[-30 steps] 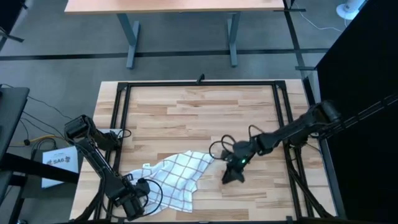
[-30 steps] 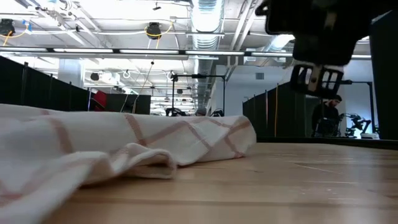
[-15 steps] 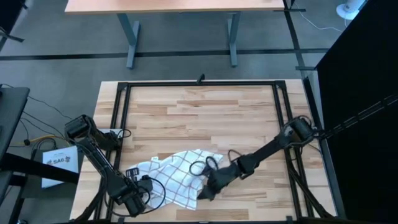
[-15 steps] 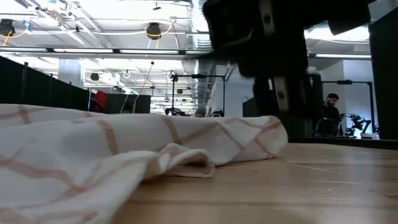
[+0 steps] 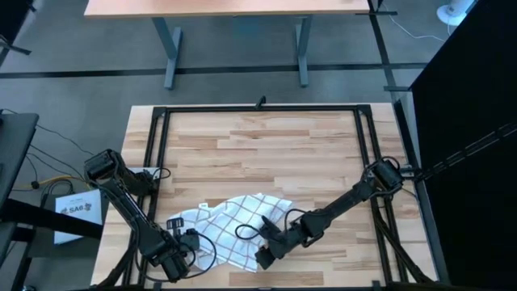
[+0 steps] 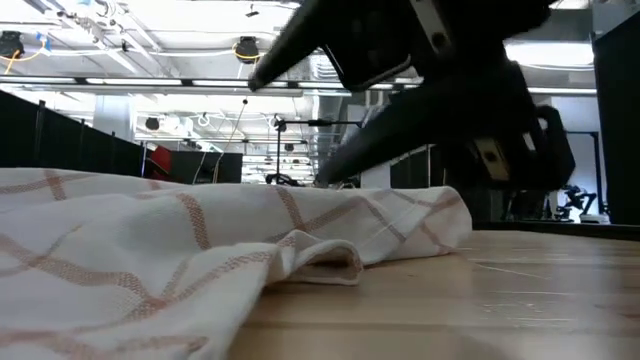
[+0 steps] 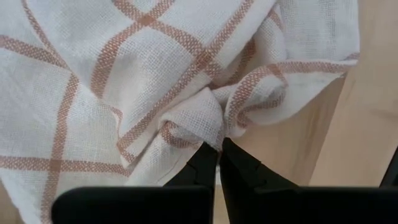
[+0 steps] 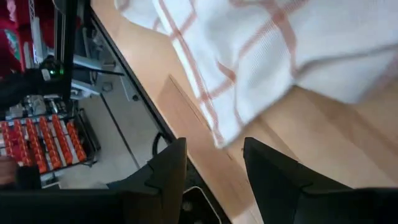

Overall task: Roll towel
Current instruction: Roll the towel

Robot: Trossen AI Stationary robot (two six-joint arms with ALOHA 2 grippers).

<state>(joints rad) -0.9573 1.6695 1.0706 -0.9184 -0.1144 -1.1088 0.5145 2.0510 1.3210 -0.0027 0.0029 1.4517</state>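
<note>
I need to grab the towel (image 5: 234,226) by its striped corner (image 5: 256,268) next with my right gripper, so that the towel gets rolled up.
The towel (image 5: 234,226), white with a grid of brownish lines, lies rumpled on the table's near half and also shows in the low view (image 6: 200,240). My left gripper (image 5: 192,242) is at its near left part, shut on a fold of it (image 7: 219,155). My right gripper (image 5: 262,257) is open at the towel's near right edge, close to the table's near edge. In the right wrist view (image 8: 211,171) the towel's hem (image 8: 221,134) lies just ahead of the gap between its fingers, apart from them. My left gripper pinches a small bunched fold (image 7: 208,124) of the towel between its two fingertips, near the towel's near left edge. The fingers come at it almost straight down, the arm reaching in from the table's near left side. The rest of the towel lies slack on the table.
A black frame (image 5: 161,137) runs around the wooden table top. The table's far half (image 5: 266,145) is bare wood. The table's near edge (image 8: 143,106) lies close to my right gripper, with the floor and a rack of red parts (image 8: 37,137) beyond it.
My right gripper has gone toward the table's left and near edge, coming down low to the towel's near right edge. The towel's rumpled folds have shifted a little toward the right while my left gripper has kept its hold.
</note>
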